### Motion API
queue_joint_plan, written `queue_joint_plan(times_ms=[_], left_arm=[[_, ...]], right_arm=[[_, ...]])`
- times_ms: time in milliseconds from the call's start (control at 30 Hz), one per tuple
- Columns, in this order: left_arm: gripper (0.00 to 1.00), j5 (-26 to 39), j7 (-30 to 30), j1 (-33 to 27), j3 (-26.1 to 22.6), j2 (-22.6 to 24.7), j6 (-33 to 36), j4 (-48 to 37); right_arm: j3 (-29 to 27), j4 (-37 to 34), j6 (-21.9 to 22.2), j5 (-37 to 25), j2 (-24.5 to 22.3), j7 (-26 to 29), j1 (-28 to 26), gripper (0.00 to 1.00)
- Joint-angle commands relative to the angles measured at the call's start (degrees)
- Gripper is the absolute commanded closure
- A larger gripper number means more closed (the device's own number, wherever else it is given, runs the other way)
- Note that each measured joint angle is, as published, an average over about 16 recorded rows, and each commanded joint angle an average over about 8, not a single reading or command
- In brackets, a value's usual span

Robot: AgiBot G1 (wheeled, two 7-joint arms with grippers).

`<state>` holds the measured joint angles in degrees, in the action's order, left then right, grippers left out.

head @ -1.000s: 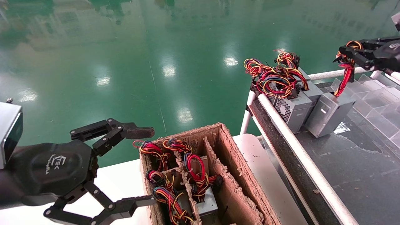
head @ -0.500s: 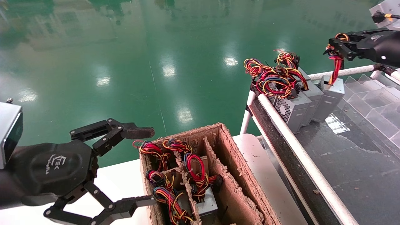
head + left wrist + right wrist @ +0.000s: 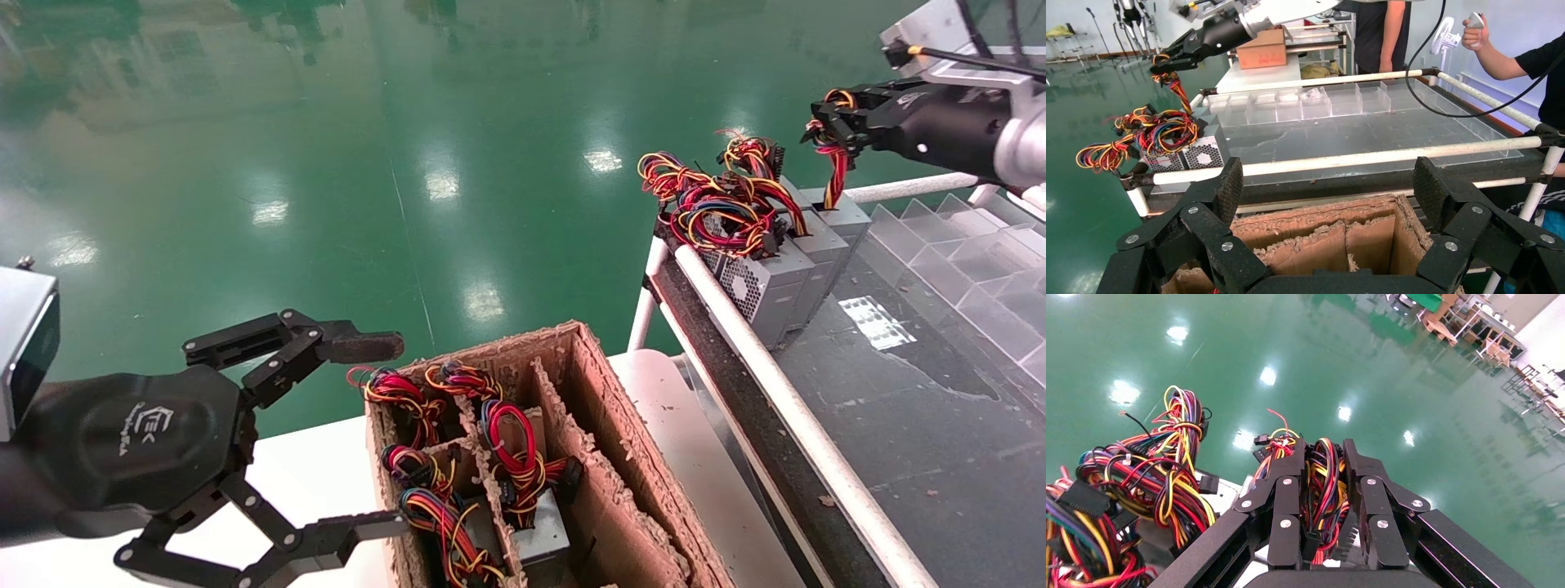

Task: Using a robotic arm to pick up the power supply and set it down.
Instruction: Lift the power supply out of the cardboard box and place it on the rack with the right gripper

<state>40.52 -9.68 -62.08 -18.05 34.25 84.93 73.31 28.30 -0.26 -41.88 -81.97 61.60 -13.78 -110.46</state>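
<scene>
On the power supply, its grey edge (image 3: 859, 224) juts right past the neighbouring unit (image 3: 820, 243) in the head view. My right gripper should move about 5 cm to the left in that view to line the supply up with the row before opening to let go.
My right gripper (image 3: 821, 122) hangs at the far right, shut on the red, yellow and orange wire bundle (image 3: 1321, 478) of the power supply (image 3: 843, 222). The slim grey box stands under the gripper, against the right end of a row of like units (image 3: 768, 282) on the black table (image 3: 940, 408). Its wires (image 3: 835, 175) run taut from box to jaws. The left wrist view shows that same gripper (image 3: 1168, 61) from afar. My left gripper (image 3: 392, 434) is parked low on the left, open and holding nothing, beside a cardboard box (image 3: 605, 392).
The cardboard box has dividers and holds more wired units (image 3: 523, 474). A white pipe rail (image 3: 784, 408) edges the black table. Clear plastic dividers (image 3: 964, 261) line its right side. Two people (image 3: 1523, 55) stand beyond the table. Green floor lies behind.
My right gripper has moved left and away, drawing the power supply by its wires from a tilted spot on the table up against the row. The left arm has not moved.
</scene>
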Motion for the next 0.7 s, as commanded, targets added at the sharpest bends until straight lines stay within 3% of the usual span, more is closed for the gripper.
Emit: queue_joint_plan(times_ms=[33,700], left_arm=[[0.0,0.0,0.0,0.0,0.0,0.0,0.0,0.0],[0.0,-0.03,0.02,-0.01,-0.05,-0.02,-0.02,0.0]], right_arm=[[0.2,-0.04,1.24,-0.28,0.9,0.0,0.22,1.0],[0.68,0.42,8.3,-0.98,5.49,0.22,-0.17,1.0]])
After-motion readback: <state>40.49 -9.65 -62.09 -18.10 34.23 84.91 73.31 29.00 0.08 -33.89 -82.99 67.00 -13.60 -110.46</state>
